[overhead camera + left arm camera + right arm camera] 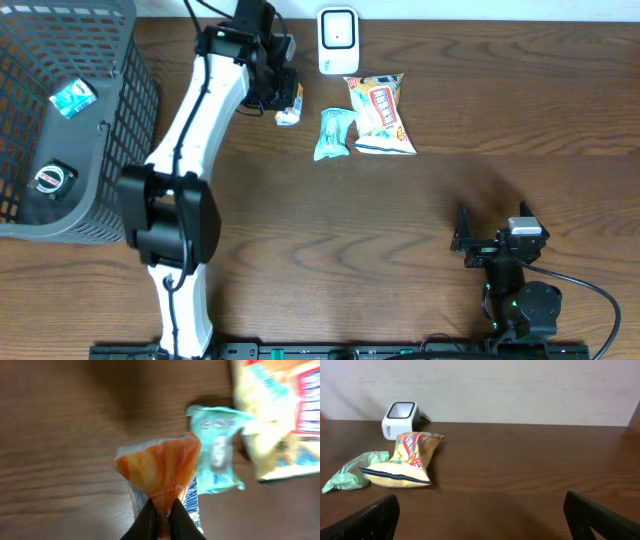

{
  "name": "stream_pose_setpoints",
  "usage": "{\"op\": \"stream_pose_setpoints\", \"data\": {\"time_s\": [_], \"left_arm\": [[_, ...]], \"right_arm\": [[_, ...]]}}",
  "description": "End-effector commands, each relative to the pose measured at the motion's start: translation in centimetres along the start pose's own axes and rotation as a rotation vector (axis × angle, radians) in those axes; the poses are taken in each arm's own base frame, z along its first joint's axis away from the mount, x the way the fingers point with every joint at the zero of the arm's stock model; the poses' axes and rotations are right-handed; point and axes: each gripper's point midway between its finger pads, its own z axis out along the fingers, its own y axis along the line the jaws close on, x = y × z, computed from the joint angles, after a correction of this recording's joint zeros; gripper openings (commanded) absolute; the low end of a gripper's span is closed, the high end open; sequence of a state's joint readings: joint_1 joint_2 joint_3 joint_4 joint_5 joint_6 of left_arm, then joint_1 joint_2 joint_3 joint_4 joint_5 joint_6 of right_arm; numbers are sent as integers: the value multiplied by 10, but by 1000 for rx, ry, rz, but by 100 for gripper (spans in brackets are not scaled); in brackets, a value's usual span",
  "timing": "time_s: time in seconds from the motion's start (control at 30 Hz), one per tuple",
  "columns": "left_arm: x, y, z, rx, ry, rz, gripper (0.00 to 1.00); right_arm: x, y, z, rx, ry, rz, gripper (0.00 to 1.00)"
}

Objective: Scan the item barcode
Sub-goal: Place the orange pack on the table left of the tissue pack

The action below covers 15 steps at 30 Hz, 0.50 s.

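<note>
The packet would drop from above the table onto the bare wood beside the teal packet, so my left gripper should open next and let it go.
My left gripper [162,519] is shut on the edge of an orange-and-white snack packet [160,467], which hangs well above the table. In the overhead view the left gripper [283,93] and the packet [289,110] are a little left of the white barcode scanner [338,40] at the table's back edge. The scanner [400,419] also shows in the right wrist view. My right gripper [490,225] rests at the front right, and the right wrist view shows the right gripper [480,512] open with nothing between its fingers.
A teal packet [335,133] and a yellow chip bag [380,115] lie in front of the scanner, right of the held packet. A grey mesh basket [120,110] at the far left holds a few small items.
</note>
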<state>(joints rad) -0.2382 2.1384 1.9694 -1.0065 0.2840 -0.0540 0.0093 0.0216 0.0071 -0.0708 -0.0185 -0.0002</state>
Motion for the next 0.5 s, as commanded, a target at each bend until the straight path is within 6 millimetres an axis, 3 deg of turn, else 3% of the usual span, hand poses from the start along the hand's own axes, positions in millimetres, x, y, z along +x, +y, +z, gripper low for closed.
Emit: {"op": "stream_pose_setpoints", "data": {"time_s": [0.0,0.13,0.17,0.2,0.33,0.47], "left_arm": [[14,14,37,-54,86,-73,7],[21,11,51,-55,119,-65,9],[21,9,52,-55,121,-61,17],[22,6,52,-53,121,-55,38],[21,1,49,-49,117,-47,40],[2,-8,14,-37,34,-32,40]], "right_arm": [[2,-1,0,5,5,14,99],[2,-1,0,5,5,14,99],[2,-1,0,5,5,14,99],[2,-1,0,5,5,14,99],[2,-1,0,5,5,14,99],[2,-1,0,5,5,14,99]]}}
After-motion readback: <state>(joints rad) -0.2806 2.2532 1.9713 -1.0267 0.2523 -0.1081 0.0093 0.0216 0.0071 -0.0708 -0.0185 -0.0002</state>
